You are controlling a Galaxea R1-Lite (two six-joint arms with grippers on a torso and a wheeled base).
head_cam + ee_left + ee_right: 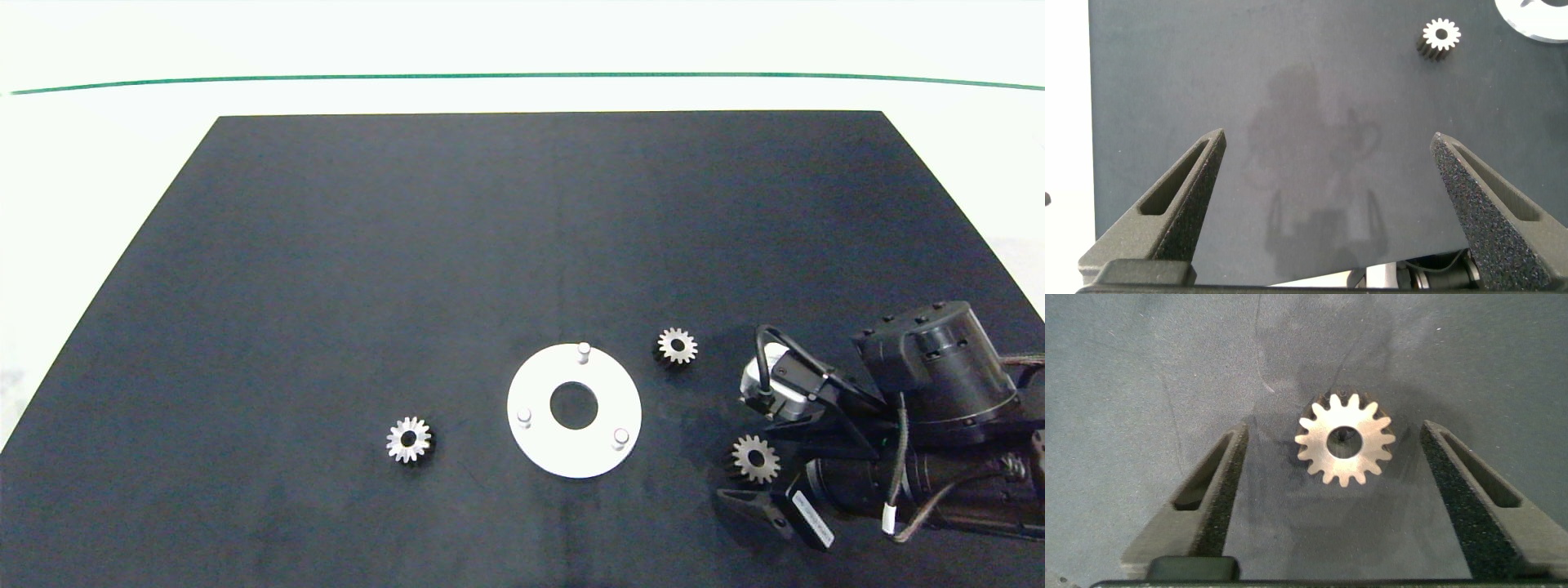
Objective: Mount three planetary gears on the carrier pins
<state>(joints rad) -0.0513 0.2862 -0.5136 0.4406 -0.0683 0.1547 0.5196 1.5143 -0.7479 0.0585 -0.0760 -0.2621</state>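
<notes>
The first gear's hole (pixel 755 459) has to stay free for a pin, so my right gripper should grab the gear by its toothed rim (pixel 757 442) next.
The white disc (pixel 608 384) lies on the black mat, its three carrier pins (pixel 584 351) (pixel 523 417) (pixel 620 438) bare. One planetary gear (pixel 408 439) rests left of the disc and shows in the left wrist view (pixel 1440 35). Another gear (pixel 677 346) lies at the disc's upper right. A third gear (pixel 754 459) (pixel 1345 439) lies flat on the mat between the fingers of my right gripper (pixel 739 478) (pixel 1335 431), which is open and not touching it. My left gripper (pixel 1327 137) hangs open over bare mat, with nothing between its fingers.
The black mat (pixel 408 245) covers the table, with wide free room behind and left of the disc. White table shows around the mat's edges. The disc's rim (pixel 1535 20) shows at a corner of the left wrist view. The left arm is outside the head view.
</notes>
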